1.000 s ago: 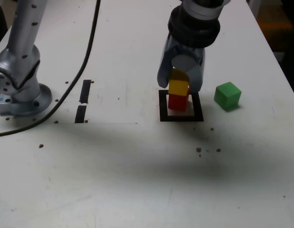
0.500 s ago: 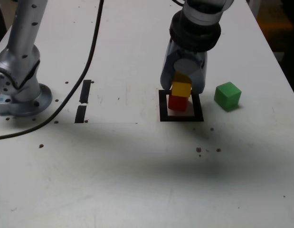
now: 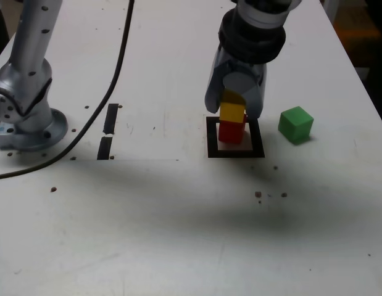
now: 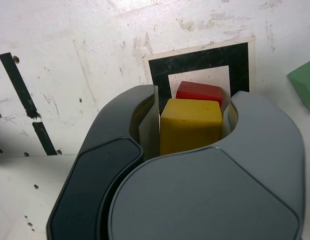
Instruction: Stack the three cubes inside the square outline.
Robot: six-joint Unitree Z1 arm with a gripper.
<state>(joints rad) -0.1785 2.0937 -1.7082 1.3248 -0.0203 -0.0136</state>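
The yellow cube's base [image 3: 231, 119] sits on top of the red cube [image 3: 231, 132] inside the outline, so the yellow cube would stand. It is time for my gripper to open now.
In the exterior view my gripper [image 3: 232, 112] hangs over the square outline [image 3: 211, 143], shut on the yellow cube [image 3: 232, 114]. That cube is held just above the red cube [image 3: 231, 132], which stands inside the outline's white centre. The wrist view shows the yellow cube [image 4: 190, 125] pinched between both jaws of the gripper [image 4: 193, 107], with the red cube [image 4: 199, 92] peeking out beneath it and the outline [image 4: 160, 75] around them. The green cube [image 3: 295, 124] sits alone on the table, to the exterior view's right of the outline, and shows at the wrist view's edge [image 4: 305, 87].
Two short black tape strips [image 3: 109, 129] lie to the exterior view's left of the outline. The arm's base [image 3: 27, 120] stands at the far left, with a black cable [image 3: 110, 80] running past it. Small dark specks dot the white table.
The gripper and the yellow cube dipped slightly and came back to about where they were. The red and green cubes have not moved.
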